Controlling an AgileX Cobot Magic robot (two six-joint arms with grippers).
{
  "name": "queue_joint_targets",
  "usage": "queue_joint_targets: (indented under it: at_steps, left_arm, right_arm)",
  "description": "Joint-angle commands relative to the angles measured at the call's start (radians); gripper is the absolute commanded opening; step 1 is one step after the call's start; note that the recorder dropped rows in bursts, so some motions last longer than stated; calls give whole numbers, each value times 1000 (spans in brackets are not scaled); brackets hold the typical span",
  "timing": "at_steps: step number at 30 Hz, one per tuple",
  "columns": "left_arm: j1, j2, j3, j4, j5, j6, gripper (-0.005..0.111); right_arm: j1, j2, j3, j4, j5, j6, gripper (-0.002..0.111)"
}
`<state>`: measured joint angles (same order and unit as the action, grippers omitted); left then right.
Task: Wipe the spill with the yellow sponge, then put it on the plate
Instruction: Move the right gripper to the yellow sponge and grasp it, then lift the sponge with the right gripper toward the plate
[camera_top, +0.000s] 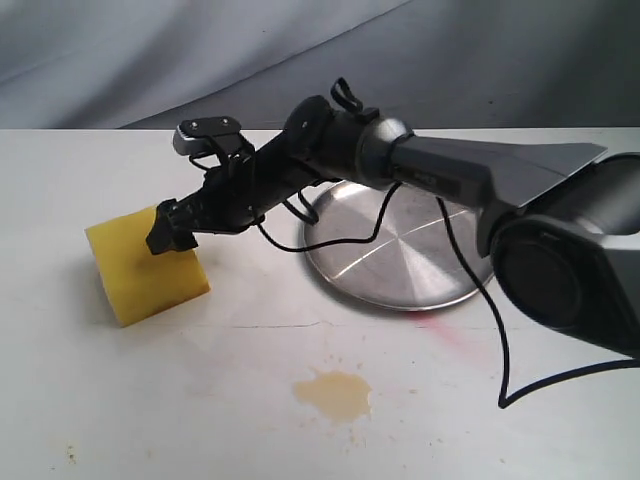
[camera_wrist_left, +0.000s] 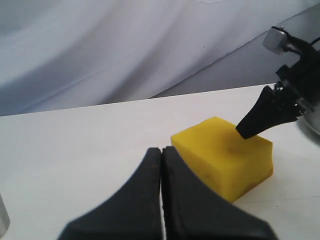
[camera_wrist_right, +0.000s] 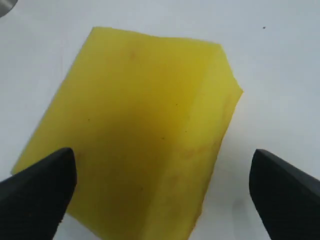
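Note:
The robot's right gripper needs to wipe up the spill, so next it should grab the yellow sponge by its foam edge (camera_wrist_right: 170, 200).
The yellow sponge (camera_top: 145, 265) lies on the white table at the left, also seen in the left wrist view (camera_wrist_left: 227, 155) and filling the right wrist view (camera_wrist_right: 135, 130). My right gripper (camera_top: 172, 232) reaches across from the right and hovers just above the sponge's near top edge, open, its fingers (camera_wrist_right: 42, 185) spread wide and apart from the foam. The yellowish-brown spill (camera_top: 333, 394) sits on the table toward the front centre. The steel plate (camera_top: 420, 265) lies behind it under the right arm. My left gripper (camera_wrist_left: 161, 150) is shut and empty, raised above the table some way from the sponge.
A faint pink streak (camera_top: 450, 335) marks the table in front of the plate. The right arm's black cable (camera_top: 495, 330) loops over the plate and down to the table. A grey cloth backdrop (camera_top: 200, 60) hangs behind the table.

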<state>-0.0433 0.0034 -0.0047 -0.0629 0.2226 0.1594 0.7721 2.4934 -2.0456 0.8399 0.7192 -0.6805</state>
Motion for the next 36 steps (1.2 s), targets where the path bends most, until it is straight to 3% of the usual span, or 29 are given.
queue_joint_targets:
  at_steps: [1,3,6,14,15,22,30,36]
  left_arm:
    - [-5,-3,5,-6,-10,0,0]
    - [-5,-3,5,-6,-10,0,0]
    - [-5,-3,5,-6,-10,0,0]
    - [-5,-3,5,-6,-10,0,0]
    - [-5,-3,5,-6,-10,0,0]
    - [-5,-3,5,-6,-10,0,0]
    - [-5,-3,5,-6,-10,0,0]
    - [-5,-3,5,-6,-10,0,0]
  right_arm:
    - [24,52,-50,16,0,13,84]
    - [30,68,-62,16,4,22,80]
    - [36,72,-62,12,4,30,65]
    - [36,41,-62,-25,48,52,3]
    - [36,29,-62,-38,63,49,0]
    - [36,-133,37,-43,58,13,0]
    - [36,-478,498,-87,-102,-46,0]
    - [36,-698,784,-175,-154,39,0]
